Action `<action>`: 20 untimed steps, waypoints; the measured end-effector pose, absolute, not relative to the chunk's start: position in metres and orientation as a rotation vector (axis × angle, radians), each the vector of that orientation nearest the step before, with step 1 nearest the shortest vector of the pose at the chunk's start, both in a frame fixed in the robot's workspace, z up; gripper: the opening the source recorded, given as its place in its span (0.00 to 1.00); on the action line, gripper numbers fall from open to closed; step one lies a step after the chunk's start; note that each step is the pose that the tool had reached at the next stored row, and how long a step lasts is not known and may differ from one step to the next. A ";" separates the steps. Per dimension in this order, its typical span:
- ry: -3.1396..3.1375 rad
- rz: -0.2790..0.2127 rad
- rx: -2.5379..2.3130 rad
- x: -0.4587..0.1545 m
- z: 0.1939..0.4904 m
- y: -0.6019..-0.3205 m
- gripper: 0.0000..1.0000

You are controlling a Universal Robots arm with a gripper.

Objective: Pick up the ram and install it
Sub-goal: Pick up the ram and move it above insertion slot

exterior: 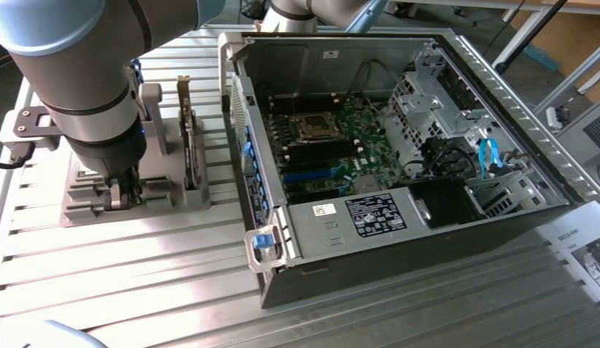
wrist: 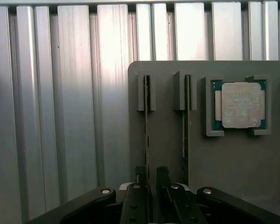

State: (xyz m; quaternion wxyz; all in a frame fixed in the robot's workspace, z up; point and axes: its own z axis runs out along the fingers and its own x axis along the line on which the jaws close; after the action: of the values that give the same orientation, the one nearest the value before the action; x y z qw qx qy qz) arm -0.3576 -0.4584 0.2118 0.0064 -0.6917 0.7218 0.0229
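Observation:
The grey holder posts hold the ram (wrist: pixel 147 135) at both ends. My gripper picks up the ram by the middle of its upper edge (wrist: pixel 148 173) next.
The ram (wrist: pixel 147 135) stands on edge as a thin green stick in a slot of the grey holder (wrist: pixel 165 130). A second stick of the same kind (wrist: pixel 185 135) stands in the neighbouring slot. My gripper (wrist: pixel 151 176) is low over the holder and open. Its dark fingertips (wrist: pixel 140 175) straddle the first stick's middle, with a gap still showing between them. In the exterior view the gripper (exterior: pixel 121 197) points straight down into the holder (exterior: pixel 88 206) on the exterior view's left.
A square silver processor chip (wrist: pixel 242 105) lies in a recess of the holder. A larger card (exterior: pixel 189 141) stands upright beside the arm. The open computer case (exterior: pixel 532 109) with its motherboard (exterior: pixel 325 156) lies at the exterior view's right on a ribbed metal table (exterior: pixel 135 290).

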 end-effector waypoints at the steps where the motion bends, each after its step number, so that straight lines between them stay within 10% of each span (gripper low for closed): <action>1: 2.258 0.072 -2.165 -0.358 0.212 -0.458 0.24; 20: 2.258 0.072 -2.165 -0.358 0.212 -0.458 0.12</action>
State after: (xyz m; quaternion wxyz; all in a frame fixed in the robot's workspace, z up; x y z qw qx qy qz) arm -0.3575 -0.4583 0.2119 0.0064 -0.6918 0.7217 0.0229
